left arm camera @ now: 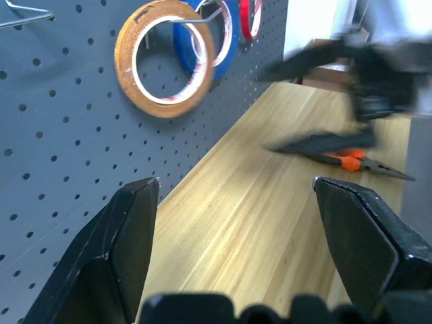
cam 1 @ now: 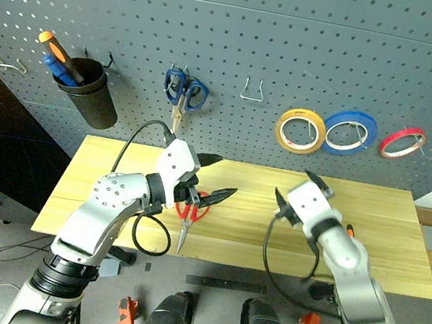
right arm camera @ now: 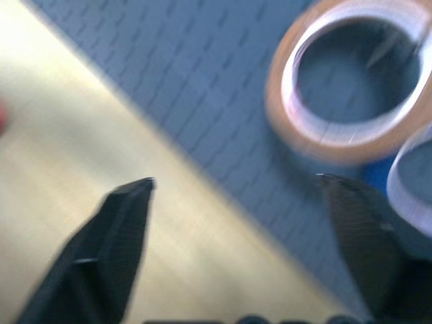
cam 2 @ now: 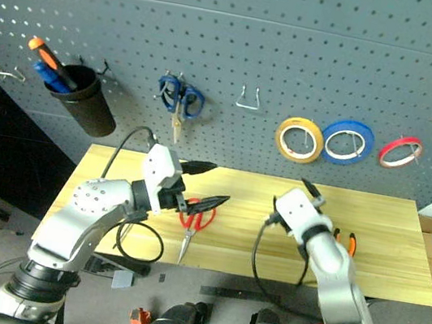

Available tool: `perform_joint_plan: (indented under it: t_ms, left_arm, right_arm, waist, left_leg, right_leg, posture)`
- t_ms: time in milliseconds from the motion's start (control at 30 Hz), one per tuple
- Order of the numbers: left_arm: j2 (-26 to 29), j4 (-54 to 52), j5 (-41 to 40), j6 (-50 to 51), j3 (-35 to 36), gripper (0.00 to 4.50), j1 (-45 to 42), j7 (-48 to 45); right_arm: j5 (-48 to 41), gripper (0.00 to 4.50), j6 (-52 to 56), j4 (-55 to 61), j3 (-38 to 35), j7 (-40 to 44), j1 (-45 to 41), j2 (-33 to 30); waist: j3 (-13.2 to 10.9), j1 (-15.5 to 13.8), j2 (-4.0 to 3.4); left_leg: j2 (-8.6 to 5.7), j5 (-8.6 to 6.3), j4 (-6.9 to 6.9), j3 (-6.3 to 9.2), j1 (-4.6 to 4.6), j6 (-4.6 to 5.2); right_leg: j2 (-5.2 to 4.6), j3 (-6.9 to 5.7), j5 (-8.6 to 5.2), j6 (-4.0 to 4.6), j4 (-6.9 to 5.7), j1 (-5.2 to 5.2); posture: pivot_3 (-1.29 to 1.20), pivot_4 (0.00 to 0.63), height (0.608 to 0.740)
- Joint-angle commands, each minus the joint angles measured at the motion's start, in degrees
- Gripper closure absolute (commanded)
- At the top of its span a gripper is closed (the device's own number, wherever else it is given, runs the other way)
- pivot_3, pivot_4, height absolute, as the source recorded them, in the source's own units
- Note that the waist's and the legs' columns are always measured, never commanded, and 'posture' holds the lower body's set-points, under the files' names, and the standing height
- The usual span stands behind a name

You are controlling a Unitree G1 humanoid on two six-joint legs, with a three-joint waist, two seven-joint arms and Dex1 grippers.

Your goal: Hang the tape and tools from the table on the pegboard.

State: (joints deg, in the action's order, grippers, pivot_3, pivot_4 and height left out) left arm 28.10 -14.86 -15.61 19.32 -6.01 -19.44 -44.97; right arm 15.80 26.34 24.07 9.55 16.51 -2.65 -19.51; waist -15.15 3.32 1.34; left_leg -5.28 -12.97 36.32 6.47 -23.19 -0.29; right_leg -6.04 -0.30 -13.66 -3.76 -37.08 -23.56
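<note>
The red loops of the scissors spread wide and the metal gets narrower below, so my left gripper should next grab the red-looped scissors by the pivot joint to hang them.
The yellow-tan tape hangs on a hook of the dark grey pegboard, left of a blue and a red ring. My right gripper stands open and empty just below it, above the table; its wrist view shows the tape close ahead. Red-looped scissors lie on the wood under my left gripper, which hovers open with nothing in it. Orange-and-black pliers lie beside my right forearm, and the left wrist view shows the pliers beyond the blurred right gripper.
On the pegboard hang a black cup with an orange-handled screwdriver, blue-looped scissors, an empty metal hook, a blue tape ring and a red one. A black cable loops below each wrist.
</note>
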Motion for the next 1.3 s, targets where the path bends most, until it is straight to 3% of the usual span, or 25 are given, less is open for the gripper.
perform_joint_plan:
  t_ms: [33, 233, 367, 767, 1300]
  left_arm:
    - [0.93, -0.42, 1.04, -2.48, -1.16, 0.59, -0.24, -1.6]
    - [1.66, 0.12, 2.62, -4.86, -3.36, 0.59, -0.55, -3.83]
    - [1.4, 0.53, 3.18, -5.53, -3.93, 0.59, -1.04, -4.37]
    - [1.78, -0.89, 3.7, -5.36, -5.52, 0.59, -0.67, -5.95]
    - [2.89, -1.02, 3.36, -4.71, -3.9, 0.59, 0.99, -5.0]
  right_arm:
    - [-3.64, 0.05, 15.1, 6.23, -10.55, -3.24, 2.26, 6.13]
    - [-5.33, 0.05, 35.84, 1.44, -20.29, -6.09, -5.2, 9.42]
    - [-7.85, 0.05, 39.81, -4.22, -23.09, -6.1, -9.34, 9.42]
    - [-11.86, 0.05, 31.57, -29.71, -24.81, -8.48, -17.91, 5.49]
    - [-17.32, 0.05, 22.58, -52.79, -26.72, -9.88, -26.84, 2.21]
  waist:
    - [0.01, 0.22, -0.01]
    - [0.01, 0.56, -0.01]
    - [0.01, 0.98, -0.01]
    - [0.0, 1.48, -0.02]
    - [0.02, 1.67, 0.0]
  left_leg:
    - [0.02, -0.01, 0.02, -0.02, 0.03, 0.01]
    - [0.14, 0.12, 0.05, -0.1, 0.17, -0.04]
    - [0.33, 0.17, 0.04, -0.15, 0.18, -0.07]
    - [0.68, 0.16, -0.01, -0.48, 0.18, -0.07]
    - [0.9, 0.16, 0.08, -0.96, 0.33, -0.06]
  right_leg:
    - [0.01, 0.04, 0.0, 0.0, 0.0, 0.01]
    - [0.19, 0.23, 0.16, 0.13, -0.05, 0.02]
    - [0.34, 0.21, 0.21, 0.19, -0.05, 0.02]
    - [0.74, 0.46, 0.28, 0.28, 0.0, -0.02]
    - [1.01, 0.94, 0.49, 0.25, 0.02, -0.01]
  posture:
    - [-0.17, 0.241, 0.74]
    - [-0.18, 0.244, 0.74]
    - [-0.18, 0.245, 0.74]
    - [-0.15, 0.249, 0.74]
    - [-0.13, 0.24, 0.74]
